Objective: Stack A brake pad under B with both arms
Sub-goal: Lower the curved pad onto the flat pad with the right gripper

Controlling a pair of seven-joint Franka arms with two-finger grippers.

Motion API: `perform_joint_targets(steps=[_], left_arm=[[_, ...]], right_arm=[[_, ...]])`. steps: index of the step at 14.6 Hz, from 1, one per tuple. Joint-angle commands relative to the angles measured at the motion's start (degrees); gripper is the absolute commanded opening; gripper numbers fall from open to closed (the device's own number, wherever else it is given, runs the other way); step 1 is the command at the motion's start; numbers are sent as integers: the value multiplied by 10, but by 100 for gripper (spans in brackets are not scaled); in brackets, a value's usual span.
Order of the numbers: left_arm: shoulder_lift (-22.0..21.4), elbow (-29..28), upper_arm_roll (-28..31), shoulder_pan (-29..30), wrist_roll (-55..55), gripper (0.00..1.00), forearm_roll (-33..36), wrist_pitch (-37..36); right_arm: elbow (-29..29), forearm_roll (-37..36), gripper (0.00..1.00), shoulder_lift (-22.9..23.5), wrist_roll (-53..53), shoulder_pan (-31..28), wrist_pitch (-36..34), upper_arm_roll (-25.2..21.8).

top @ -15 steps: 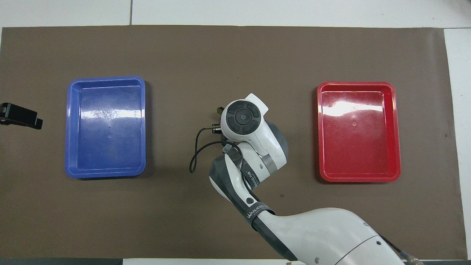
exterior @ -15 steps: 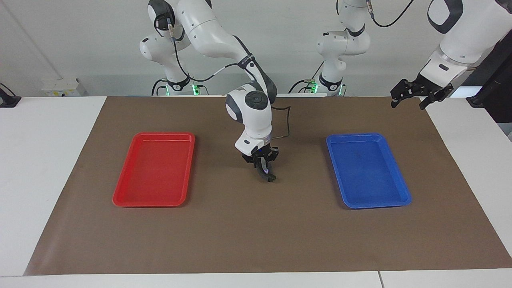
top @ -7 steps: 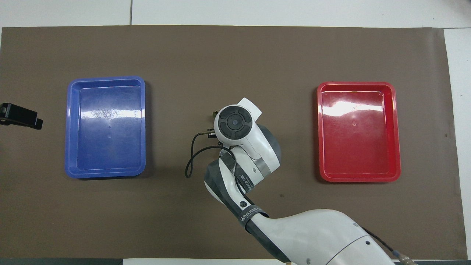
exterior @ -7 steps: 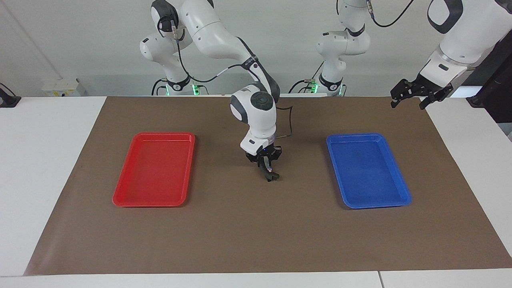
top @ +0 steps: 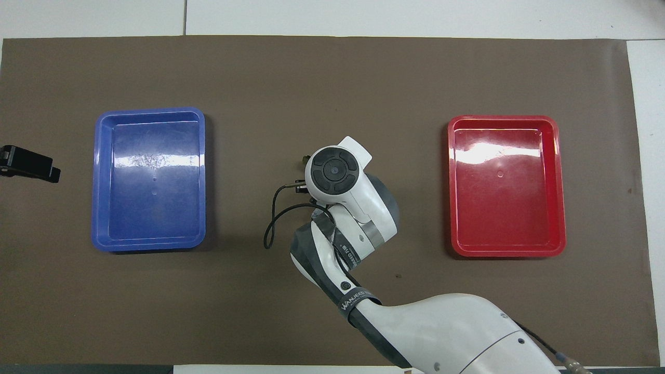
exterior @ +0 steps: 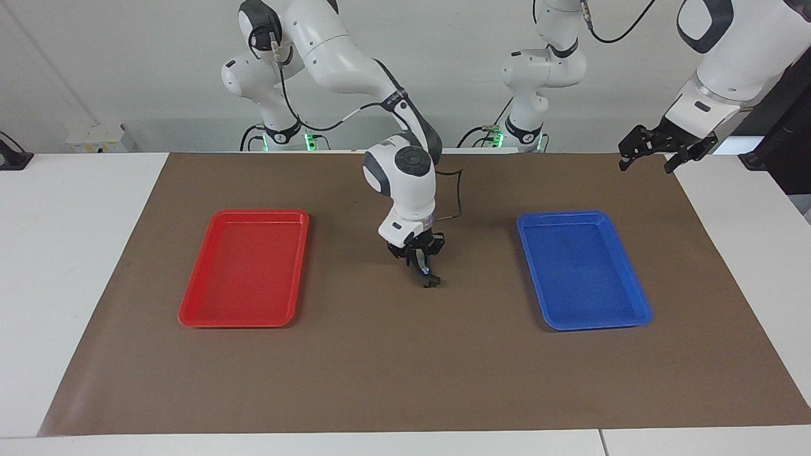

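The held pad's olive end is low over the middle of the brown mat, so my right gripper should open its fingers.
My right gripper is shut low over the middle of the brown mat, between the two trays. A short dark brake pad shows at its fingertips, close to the mat. Whether it is the A brake pad or B I cannot tell, and no other pad is in view. In the overhead view the right arm's wrist covers the gripper and the pad. My left gripper waits open and holds nothing, raised over the mat's corner at the left arm's end; it shows as a black piece in the overhead view.
A red tray lies toward the right arm's end and a blue tray toward the left arm's end, with nothing in either. A black cable loops off the right wrist. White table surrounds the mat.
The right arm's wrist has shifted a little toward the left arm's end and straightened, while its fingertips and the dark pad stayed almost in place. The left arm has not moved.
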Motion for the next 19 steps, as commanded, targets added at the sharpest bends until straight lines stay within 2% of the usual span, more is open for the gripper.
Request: perform_joint_targets(steps=[1, 3, 4, 5, 6, 7, 13, 16, 19], left_arm=[[-18, -20, -5, 5, 3, 99, 3, 9], [-18, -20, -5, 5, 3, 99, 3, 9], [-18, -20, -5, 5, 3, 99, 3, 9], [-18, -20, -5, 5, 3, 99, 3, 9], [-18, -20, -5, 5, 3, 99, 3, 9], [-18, -20, -5, 5, 3, 99, 3, 9], [-18, -20, -5, 5, 3, 99, 3, 9], [-18, -20, -5, 5, 3, 99, 3, 9], [-18, -20, -5, 5, 3, 99, 3, 9]], right_arm=[[5, -12, 0, 4, -5, -6, 6, 4], [4, -12, 0, 4, -4, -6, 9, 4], [1, -12, 6, 6, -5, -5, 14, 4], [0, -12, 26, 6, -5, -6, 14, 4], [0, -11, 89, 6, -4, -5, 14, 4], [0, -11, 100, 6, -4, -4, 14, 4], [5, -12, 100, -4, 2, -2, 1, -1], [1, -36, 100, -51, 2, -21, -16, -31], [-2, -45, 100, -113, -11, -85, -74, -36]])
